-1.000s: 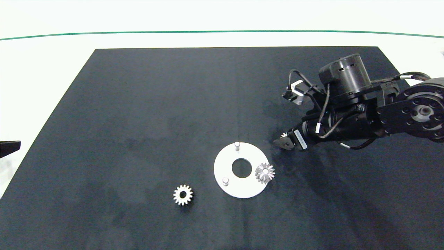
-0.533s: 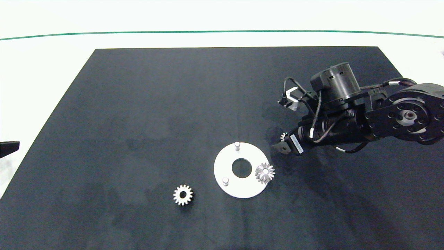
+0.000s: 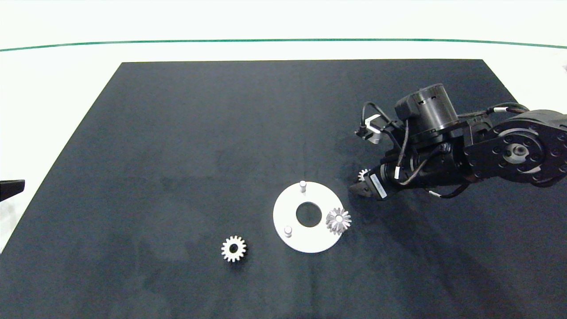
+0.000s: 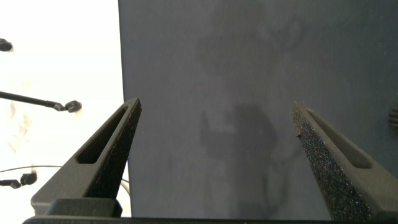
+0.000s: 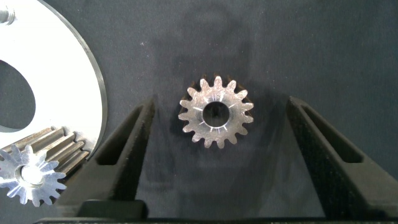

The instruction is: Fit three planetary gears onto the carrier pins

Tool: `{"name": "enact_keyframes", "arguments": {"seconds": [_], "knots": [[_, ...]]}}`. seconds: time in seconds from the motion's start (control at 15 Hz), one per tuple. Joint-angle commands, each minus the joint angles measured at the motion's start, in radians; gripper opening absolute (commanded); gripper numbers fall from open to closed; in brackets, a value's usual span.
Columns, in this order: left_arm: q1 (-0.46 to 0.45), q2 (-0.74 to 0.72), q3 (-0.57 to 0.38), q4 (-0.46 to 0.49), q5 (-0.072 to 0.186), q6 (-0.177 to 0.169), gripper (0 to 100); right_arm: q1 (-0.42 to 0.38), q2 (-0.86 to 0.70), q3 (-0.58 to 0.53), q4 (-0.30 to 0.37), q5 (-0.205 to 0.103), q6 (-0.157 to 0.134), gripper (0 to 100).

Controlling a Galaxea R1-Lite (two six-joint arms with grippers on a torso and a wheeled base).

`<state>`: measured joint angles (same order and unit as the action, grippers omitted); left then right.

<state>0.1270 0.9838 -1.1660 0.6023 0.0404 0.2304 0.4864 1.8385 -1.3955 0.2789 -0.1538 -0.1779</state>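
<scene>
The robot's right gripper should next grab the gear by its outer teeth (image 5: 240, 116), so that the gear's center hole (image 5: 216, 114) stays free to slide over a bare carrier pin.
A white carrier disc (image 3: 290, 208) lies on the black mat with two bare carrier pins (image 3: 303, 185) (image 3: 288, 231). One silvery planetary gear (image 3: 339, 220) sits on the disc's right-hand pin. It also shows in the right wrist view as gear (image 5: 34, 174) on the disc (image 5: 68, 68). A second gear (image 3: 233, 248) lies loose to the disc's left front. A third gear (image 3: 363, 173) (image 5: 216, 112) lies flat on the mat just right of the disc. My right gripper (image 3: 359, 181) (image 5: 220, 104) is open, one finger on each side of it, not touching. My left gripper (image 4: 216, 106) is open and holds nothing.
The black mat (image 3: 177, 133) covers most of the white table; its left edge runs under my left gripper (image 3: 11, 188), which is parked at the table's left side. A green line (image 3: 177, 42) crosses the far table edge.
My right arm has swung lower and slightly leftward, while its fingertips stay around the gear beside the disc. The gears, disc and left arm have not moved.
</scene>
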Motion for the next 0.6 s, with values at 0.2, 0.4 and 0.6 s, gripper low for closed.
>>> {"name": "enact_keyframes", "arguments": {"seconds": [0.2,0.4,0.6], "knots": [[0.000,0.001,0.003,0.004,0.001,0.001,100,-0.003,-0.002,0.003,0.002,0.003,0.000,73],[0.000,0.001,0.002,0.002,0.001,0.001,100,-0.009,-0.001,0.003,-0.001,0.005,0.020,67],[0.000,0.001,0.003,0.004,0.001,0.001,100,-0.017,-0.002,0.004,-0.001,0.008,0.020,61]]}}
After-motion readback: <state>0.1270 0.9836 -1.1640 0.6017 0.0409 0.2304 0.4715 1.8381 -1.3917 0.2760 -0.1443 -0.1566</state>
